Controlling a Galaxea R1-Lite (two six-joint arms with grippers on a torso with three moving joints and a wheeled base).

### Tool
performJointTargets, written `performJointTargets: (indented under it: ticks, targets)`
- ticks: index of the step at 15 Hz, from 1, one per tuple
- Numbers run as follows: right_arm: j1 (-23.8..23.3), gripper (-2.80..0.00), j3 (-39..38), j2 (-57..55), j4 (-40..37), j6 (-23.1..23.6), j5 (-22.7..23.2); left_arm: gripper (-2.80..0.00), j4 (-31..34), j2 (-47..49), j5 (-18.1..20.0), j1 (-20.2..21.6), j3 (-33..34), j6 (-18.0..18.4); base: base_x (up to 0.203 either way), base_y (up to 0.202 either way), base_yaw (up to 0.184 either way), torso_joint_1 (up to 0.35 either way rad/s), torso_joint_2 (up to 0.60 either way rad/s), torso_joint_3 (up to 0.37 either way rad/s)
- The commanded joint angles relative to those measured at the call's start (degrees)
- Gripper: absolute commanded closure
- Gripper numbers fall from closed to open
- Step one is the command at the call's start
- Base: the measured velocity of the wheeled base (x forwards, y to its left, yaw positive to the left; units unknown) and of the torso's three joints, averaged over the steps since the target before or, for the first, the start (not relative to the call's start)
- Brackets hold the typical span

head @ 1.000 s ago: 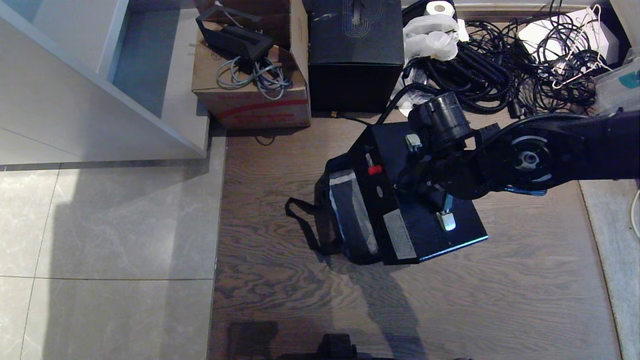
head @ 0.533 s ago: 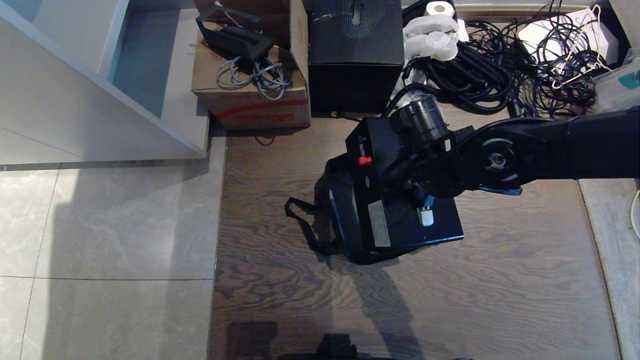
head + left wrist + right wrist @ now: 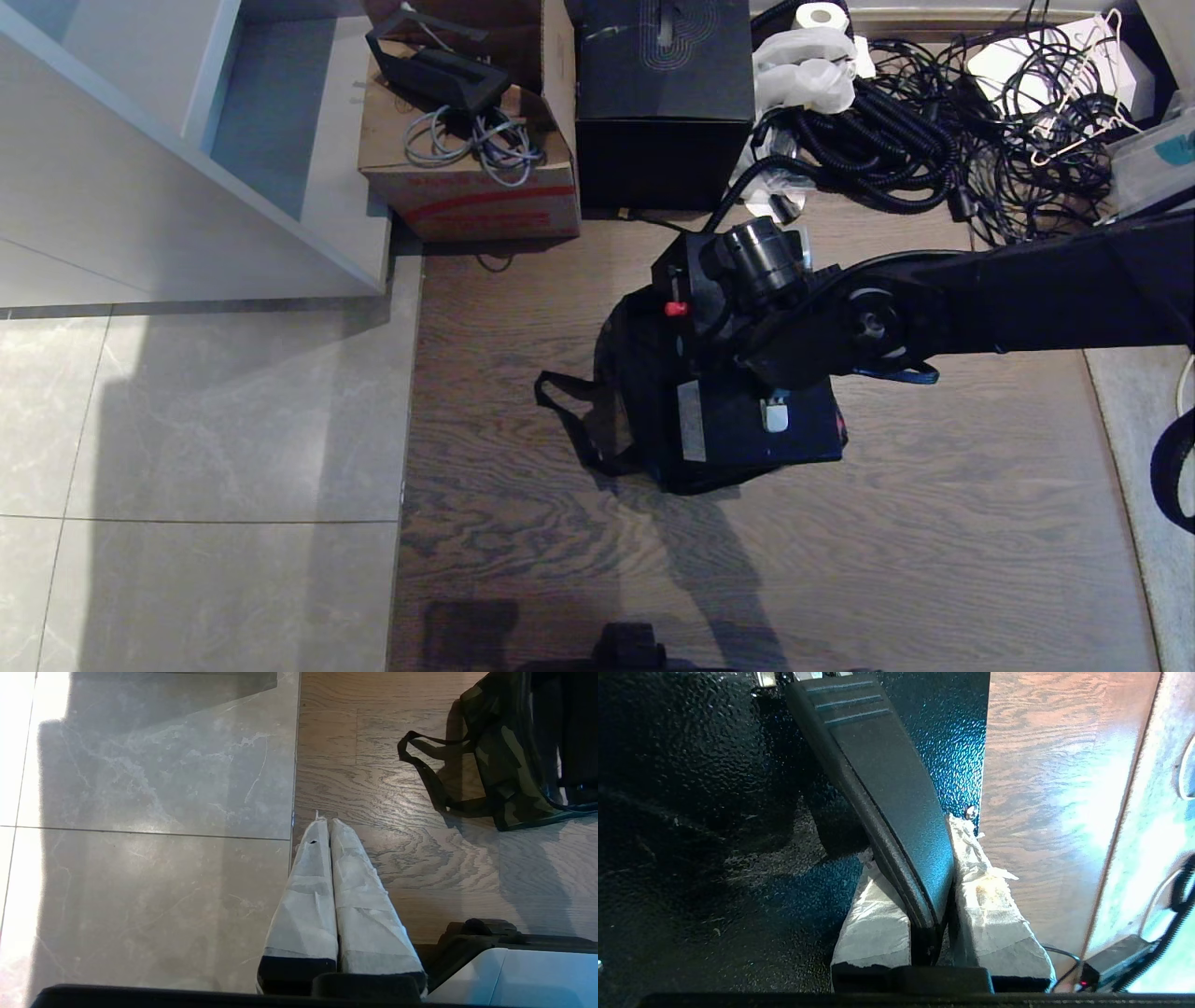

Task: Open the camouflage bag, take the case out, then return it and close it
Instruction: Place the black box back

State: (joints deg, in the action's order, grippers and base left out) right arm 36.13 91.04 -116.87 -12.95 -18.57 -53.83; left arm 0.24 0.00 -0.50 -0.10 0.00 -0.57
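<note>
The black case isn't all the way down in the open bag yet, so my right gripper should lower it about 6 cm farther in before opening.
The camouflage bag stands open on the wooden floor, its black strap trailing to the left. The left wrist view shows the bag's green-brown side. The black speckled case sits in the bag's mouth, its side with a red dot and pale label facing left. My right gripper is shut on the case's bar handle, one taped finger on each side; my arm hides it in the head view. My left gripper hangs shut and empty over the floor, away from the bag.
Behind the bag stand a cardboard box with cables on it and a taller black box. A tangle of black cables fills the back right. A white cabinet is at the left and a grey mat at the right.
My right arm has carried the case leftward and down, from beside and above the bag into its mouth. The left gripper has not moved.
</note>
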Motion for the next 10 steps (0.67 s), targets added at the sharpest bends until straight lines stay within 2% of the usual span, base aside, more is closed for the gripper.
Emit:
performJointTargets:
  ticks: [1, 10]
  targets:
    - [0.1, 0.0, -1.4, 0.1, -0.2, 0.1, -0.3, 0.0, 0.0, 0.0, 0.0, 0.0, 0.0, 0.0, 0.0, 0.0, 0.0, 0.0, 0.0, 0.0]
    - [2.0, 0.0, -4.6, -1.4, 0.9, 2.4, -0.2, 0.0, 0.0, 0.0, 0.0, 0.0, -0.1, 0.0, 0.0, 0.0, 0.0, 0.0, 0.0, 0.0]
